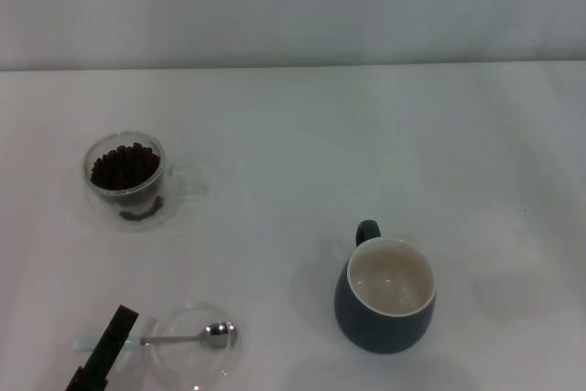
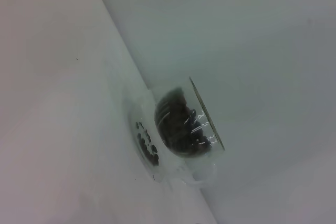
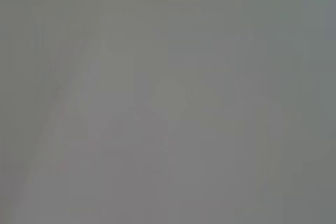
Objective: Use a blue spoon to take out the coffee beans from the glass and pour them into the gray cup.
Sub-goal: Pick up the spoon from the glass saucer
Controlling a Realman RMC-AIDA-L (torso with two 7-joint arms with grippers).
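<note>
The left gripper's fingers reach across the spoon's pale handle in the head view but are still a little above it, so the left gripper should move down about 2 cm before closing. Closing now would be too early to hold the handle.
The glass (image 1: 125, 179) holds coffee beans (image 1: 124, 167) and stands at the left of the white table. It also shows in the left wrist view (image 2: 184, 127), with the beans (image 2: 176, 121) inside. The gray cup (image 1: 386, 295) stands at the right front, its cream inside bare. The blue spoon (image 1: 188, 339) lies across a flat clear glass dish (image 1: 194, 365) at the front left, with its metal bowl over the dish. My left gripper (image 1: 110, 343) is a dark shape at the spoon's pale handle end. My right gripper is out of view.
The white table (image 1: 302, 144) runs back to a pale wall. The right wrist view shows only a blank grey surface.
</note>
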